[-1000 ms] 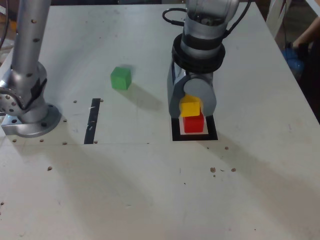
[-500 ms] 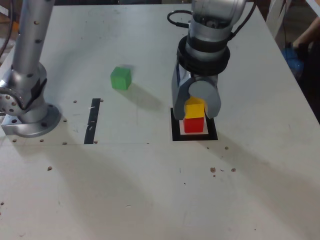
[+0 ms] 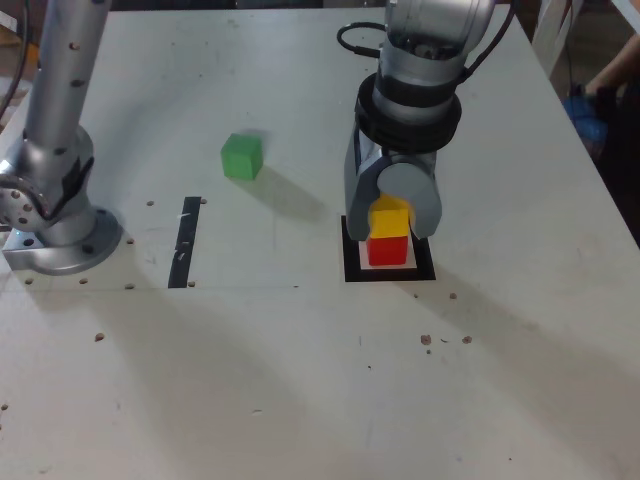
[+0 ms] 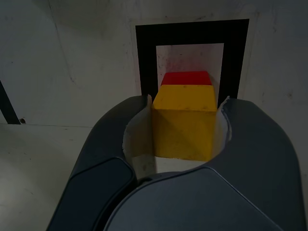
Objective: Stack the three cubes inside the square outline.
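The yellow cube's base rests on the red cube (image 3: 388, 250) inside the outline and the yellow cube (image 3: 389, 218) would stand, so it is time to open my gripper now.
The yellow cube (image 3: 389, 218) sits on top of the red cube (image 3: 388, 250), which stands inside the black square outline (image 3: 352, 270). My gripper (image 3: 391, 207) reaches down from behind and is still closed around the yellow cube. In the wrist view, the yellow cube (image 4: 184, 122) fills the gap between both jaws of my gripper (image 4: 186, 102). Beyond it show the red cube's top (image 4: 185, 78) and the square outline (image 4: 144, 57). The green cube (image 3: 241, 157) rests alone on the table, toward the exterior view's left and well apart from the stack.
A thin black strip (image 3: 185, 242) lies on the table at the exterior view's left, next to the arm's metal base (image 3: 55, 225). A person's arm (image 3: 612, 75) shows past the table's right edge. Small holes dot the tabletop.
My gripper shifted slightly toward the exterior view's right with the yellow cube, which now lines up squarely over the red one. The green cube has stayed put.
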Robot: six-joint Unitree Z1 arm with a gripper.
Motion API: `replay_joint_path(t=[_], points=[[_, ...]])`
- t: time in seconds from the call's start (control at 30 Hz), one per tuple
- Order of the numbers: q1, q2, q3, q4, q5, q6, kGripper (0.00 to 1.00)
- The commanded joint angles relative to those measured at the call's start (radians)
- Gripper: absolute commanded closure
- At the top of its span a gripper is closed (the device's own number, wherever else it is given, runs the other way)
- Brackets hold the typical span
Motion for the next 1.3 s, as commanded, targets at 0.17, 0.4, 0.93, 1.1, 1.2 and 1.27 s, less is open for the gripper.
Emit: replay_joint_path(t=[0.17,0.4,0.93,1.1,1.2,1.27], points=[[0.002,0.003,-0.007,-0.001,-0.018,0.027,0.27],[0.002,-0.004,-0.005,0.005,-0.014,0.033,0.05],[0.109,-0.239,0.077,0.075,0.097,0.208,0.01],[0.225,-0.343,0.167,0.078,0.118,0.422,0.01],[0.309,-0.379,0.249,0.076,0.135,0.505,0.01],[0.363,-0.388,0.303,0.068,0.146,0.539,0.01]])
